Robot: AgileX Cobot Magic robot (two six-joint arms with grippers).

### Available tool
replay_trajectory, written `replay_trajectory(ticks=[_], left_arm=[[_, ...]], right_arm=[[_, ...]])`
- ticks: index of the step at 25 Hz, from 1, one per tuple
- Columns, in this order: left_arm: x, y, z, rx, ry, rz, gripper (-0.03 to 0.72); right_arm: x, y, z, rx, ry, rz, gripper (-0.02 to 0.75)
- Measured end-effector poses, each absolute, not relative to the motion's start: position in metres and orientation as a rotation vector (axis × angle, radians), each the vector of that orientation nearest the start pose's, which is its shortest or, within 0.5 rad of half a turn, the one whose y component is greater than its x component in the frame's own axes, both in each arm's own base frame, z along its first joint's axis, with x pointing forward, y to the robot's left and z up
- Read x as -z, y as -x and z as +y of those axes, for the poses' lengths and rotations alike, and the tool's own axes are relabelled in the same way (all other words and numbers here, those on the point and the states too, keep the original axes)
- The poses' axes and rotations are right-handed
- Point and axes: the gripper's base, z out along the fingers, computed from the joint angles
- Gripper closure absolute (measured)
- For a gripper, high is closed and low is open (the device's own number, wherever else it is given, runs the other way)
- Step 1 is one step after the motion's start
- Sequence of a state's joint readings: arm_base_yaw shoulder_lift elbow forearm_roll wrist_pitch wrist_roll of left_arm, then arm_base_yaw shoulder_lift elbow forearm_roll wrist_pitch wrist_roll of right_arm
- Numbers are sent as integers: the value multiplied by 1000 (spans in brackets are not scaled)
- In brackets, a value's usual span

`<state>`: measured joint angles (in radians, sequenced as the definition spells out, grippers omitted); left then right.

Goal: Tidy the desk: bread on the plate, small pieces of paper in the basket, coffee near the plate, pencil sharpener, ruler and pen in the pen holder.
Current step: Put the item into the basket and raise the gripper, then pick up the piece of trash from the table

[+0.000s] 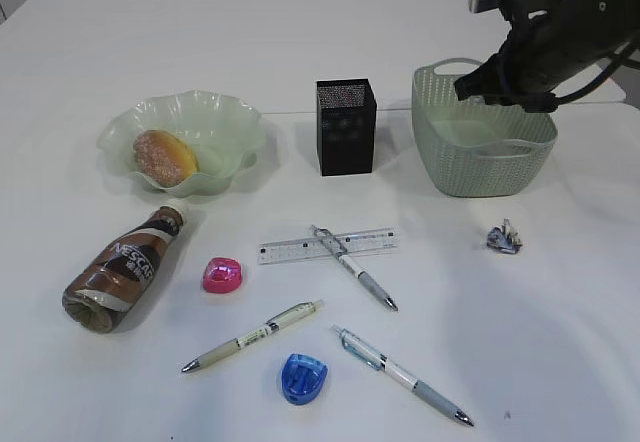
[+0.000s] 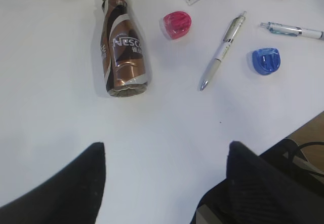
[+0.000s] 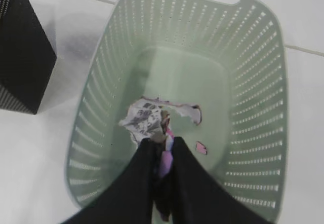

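The crumpled paper is inside the rim of the green basket (image 3: 255, 82), so it is now time for my right gripper to release it. The paper would lie in the basket.
My right gripper (image 3: 163, 143) is shut on a crumpled piece of paper (image 3: 144, 117) and hangs over the inside of the green basket (image 3: 255, 82), also seen from outside (image 1: 480, 167). Another paper scrap (image 1: 505, 237) lies on the desk. The bread (image 1: 165, 157) sits in the wavy plate (image 1: 215, 107). The coffee (image 1: 120, 272) lies on its side below the plate. My left gripper (image 2: 164, 150) is open over bare desk, short of the coffee (image 2: 123, 49). The ruler (image 1: 290, 251), three pens (image 1: 253, 337) and pink (image 1: 221, 275) and blue (image 1: 303, 377) pencil sharpeners lie loose. The pen holder (image 1: 346, 127) stands upright.
One pen (image 1: 355, 267) lies across the ruler, another (image 1: 402, 374) near the front edge. The pen holder (image 3: 20, 51) stands just left of the basket. The desk's edge and cables (image 2: 298, 158) show at the lower right of the left wrist view.
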<state>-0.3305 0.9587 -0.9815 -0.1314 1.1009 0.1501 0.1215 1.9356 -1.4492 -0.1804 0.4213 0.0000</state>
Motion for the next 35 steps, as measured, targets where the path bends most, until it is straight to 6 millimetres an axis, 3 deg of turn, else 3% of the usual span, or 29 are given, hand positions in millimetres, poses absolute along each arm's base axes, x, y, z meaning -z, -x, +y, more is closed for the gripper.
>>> replay_trajectory(ticks=[4,6,7,8,9,10,13,20,25,31,35], left_arm=[[-350,-153,-64,242,-580,2500,162],[-350,-153,-64,242,-580,2500,162],[-350,-153,-64,242,-580,2500,162],[-350,-153,-64,242,-580,2500,162],[-350,-153,-64,242,-580,2500,162],[-350,-153,-64,241,-580,2500,162],[-350,-154,-64,238,-581,2500,162],[-350,-154,-64,238,-581,2500,162],[-350,-154,-64,238,-581,2500,162],[-351,-154,-64,239,-579,2494,162],[-351,-155,-64,239,-575,2483,162]], right_arm=[[-230,-438,41,78,206,2362,622],[-230,-439,36,76,178,2357,544],[-230,-439,34,75,166,2356,451],[-230,-439,34,75,166,2356,451],[-231,-440,33,74,161,2352,303],[-231,-440,33,73,157,2347,256],[-231,-440,33,71,155,2344,203],[-230,-438,32,78,153,2374,190],[-229,-429,29,114,138,2524,218],[-258,-410,25,132,86,2679,238],[-267,-402,25,128,63,2749,239]])
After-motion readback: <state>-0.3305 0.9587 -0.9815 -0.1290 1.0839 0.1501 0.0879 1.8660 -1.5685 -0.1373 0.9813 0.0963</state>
